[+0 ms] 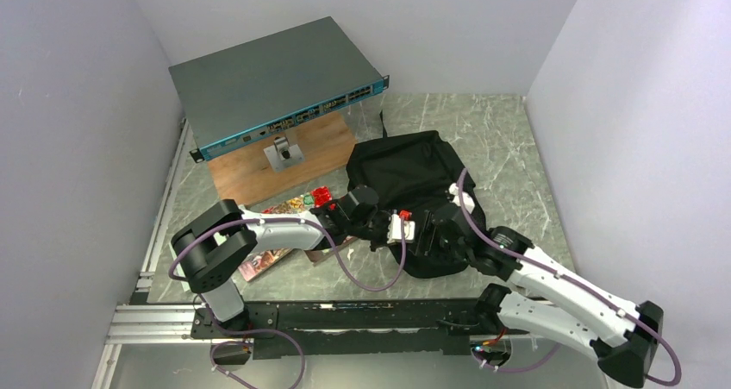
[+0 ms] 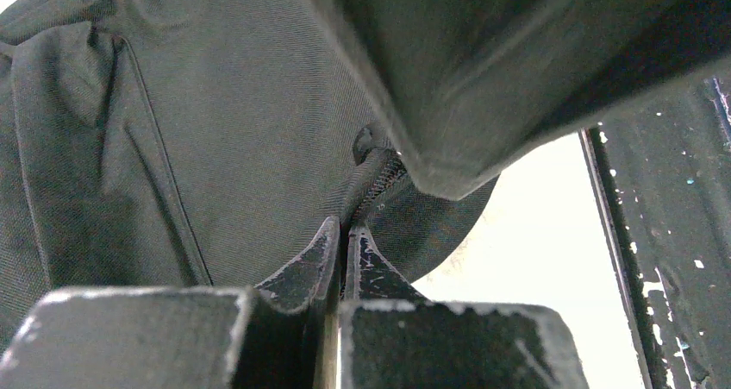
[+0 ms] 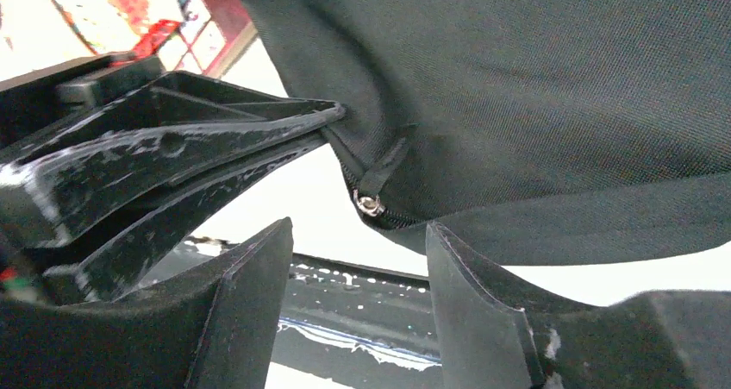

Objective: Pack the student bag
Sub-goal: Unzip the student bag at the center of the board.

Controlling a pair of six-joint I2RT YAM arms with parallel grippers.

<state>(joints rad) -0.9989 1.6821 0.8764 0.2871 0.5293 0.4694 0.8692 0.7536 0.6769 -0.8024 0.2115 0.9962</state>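
My right gripper should move about 6 cm down and about 2 cm outward before it closes on the zipper pull (image 3: pixel 369 203), because my open fingers don't reach the zipper pull yet.
The black student bag (image 1: pixel 405 173) lies in the middle of the table, its near edge lifted. My left gripper (image 1: pixel 385 227) is shut on the bag's fabric edge beside the zipper; in the left wrist view its fingertips (image 2: pixel 345 231) pinch the seam of the bag (image 2: pixel 215 122). In the right wrist view the left gripper (image 3: pixel 332 113) grips the bag (image 3: pixel 534 87) just left of the zipper pull (image 3: pixel 369 203). My right gripper (image 3: pixel 358 229) is open and empty, with the zipper pull below the gap between its fingers. The right gripper (image 1: pixel 427 235) sits at the bag's near edge.
A flat grey network switch (image 1: pixel 276 83) rests on a wooden board (image 1: pixel 293 152) at the back left. Colourful packets (image 1: pixel 302 202) and a book (image 1: pixel 263 264) lie under the left arm. A black rail (image 1: pixel 345 316) runs along the near edge. White walls enclose three sides.
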